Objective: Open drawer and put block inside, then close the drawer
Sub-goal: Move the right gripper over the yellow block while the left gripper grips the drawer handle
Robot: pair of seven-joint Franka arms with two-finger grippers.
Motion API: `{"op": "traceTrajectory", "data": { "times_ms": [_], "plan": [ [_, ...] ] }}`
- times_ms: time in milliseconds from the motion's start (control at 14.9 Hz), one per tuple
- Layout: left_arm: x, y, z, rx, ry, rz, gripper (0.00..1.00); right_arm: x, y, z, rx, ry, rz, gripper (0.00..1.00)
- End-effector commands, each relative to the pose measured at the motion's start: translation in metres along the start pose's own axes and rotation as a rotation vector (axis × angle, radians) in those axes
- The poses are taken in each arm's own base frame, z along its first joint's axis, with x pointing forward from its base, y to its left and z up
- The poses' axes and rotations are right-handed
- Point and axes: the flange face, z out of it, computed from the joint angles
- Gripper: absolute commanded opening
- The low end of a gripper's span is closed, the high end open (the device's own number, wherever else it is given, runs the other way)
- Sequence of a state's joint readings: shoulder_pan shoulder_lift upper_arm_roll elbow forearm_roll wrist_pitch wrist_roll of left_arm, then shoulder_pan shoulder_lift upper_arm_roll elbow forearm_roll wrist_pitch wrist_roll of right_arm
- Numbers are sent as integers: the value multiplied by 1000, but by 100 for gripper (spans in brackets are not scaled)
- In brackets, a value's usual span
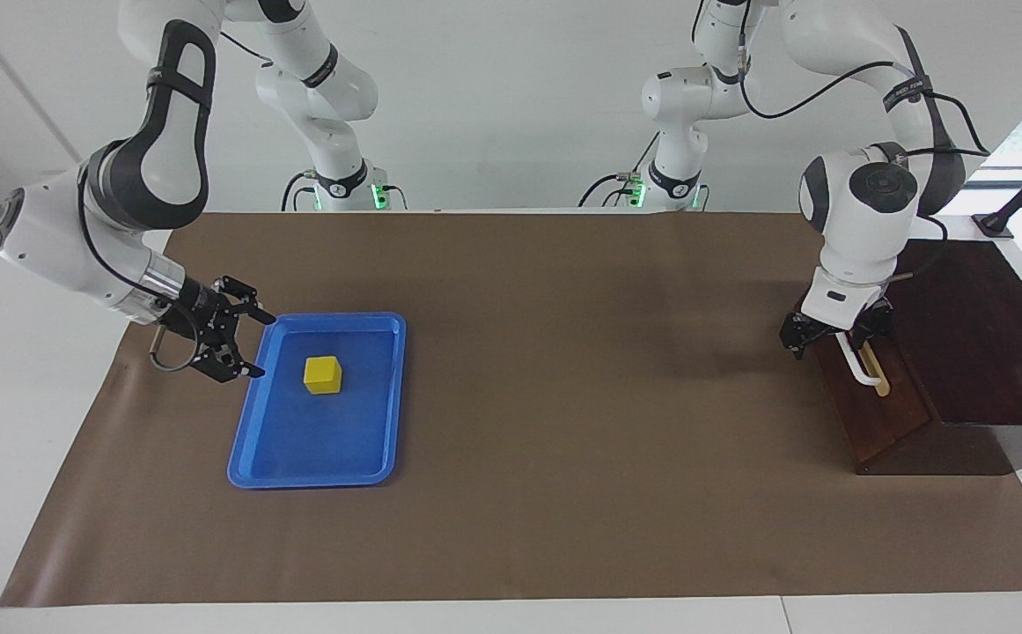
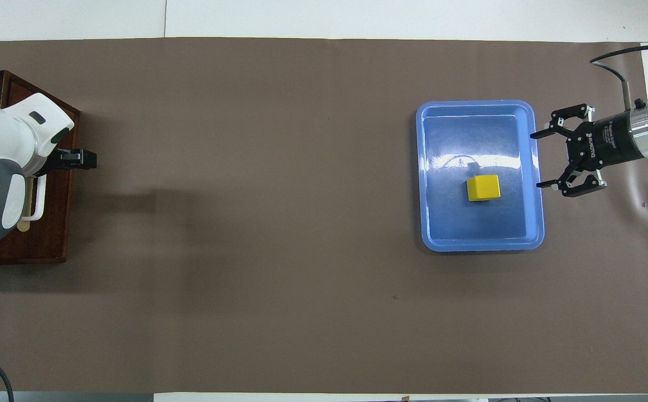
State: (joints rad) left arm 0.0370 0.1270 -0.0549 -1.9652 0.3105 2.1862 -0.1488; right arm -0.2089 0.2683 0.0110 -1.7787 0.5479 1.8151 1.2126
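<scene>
The dark drawer needs to be open for the block [image 2: 483,187], so my left gripper will grab the drawer by its white handle [image 2: 36,206] next.
The yellow block [image 1: 323,374] [image 2: 483,187] lies in a blue tray [image 1: 317,480] [image 2: 483,245] toward the right arm's end of the table. My right gripper [image 1: 251,345] [image 2: 538,160] hangs low at the tray's outer rim, open, fingers pointing at the block and holding nothing. The drawer [image 1: 880,414] [image 2: 56,234] is closed in its dark wooden box at the left arm's end. My left gripper [image 1: 832,339] [image 2: 81,159] is above the white handle [image 1: 867,374] [image 2: 36,206], open. The left wrist hides part of the handle.
Brown paper [image 1: 563,396] covers the table between the tray and the box. The box's dark top [image 1: 977,335] lies under the left arm's wrist. Both arm bases stand at the table edge nearest the robots.
</scene>
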Motion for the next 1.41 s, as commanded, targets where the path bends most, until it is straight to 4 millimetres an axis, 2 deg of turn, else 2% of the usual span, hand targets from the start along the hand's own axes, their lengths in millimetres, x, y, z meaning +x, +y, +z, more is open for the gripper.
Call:
{"op": "traceTrajectory", "data": {
  "times_ms": [0, 134, 537, 873, 1141, 1276, 1343],
  "plan": [
    [-6, -5, 14, 9, 25, -5, 100, 36, 4, 28, 12, -76, 8, 100],
    [-6, -6, 15, 8, 29, -7, 100, 53, 2, 41, 8, -111, -3, 100],
    [-5, -3, 23, 4, 25, -3, 100, 71, 22, 78, 43, -160, 20, 100],
    [-2, 12, 33, -4, 21, 4, 100, 83, 25, 99, 50, -172, -1, 100],
    [1, 36, 26, -11, 40, 20, 100, 81, 25, 115, 46, -197, -1, 100],
    [2, 39, 25, -13, 42, 15, 100, 84, 28, 123, 75, -196, 9, 100],
    [2, 46, 23, -16, 45, 1, 100, 78, 28, 128, 71, -196, 0, 100]
  ]
}}
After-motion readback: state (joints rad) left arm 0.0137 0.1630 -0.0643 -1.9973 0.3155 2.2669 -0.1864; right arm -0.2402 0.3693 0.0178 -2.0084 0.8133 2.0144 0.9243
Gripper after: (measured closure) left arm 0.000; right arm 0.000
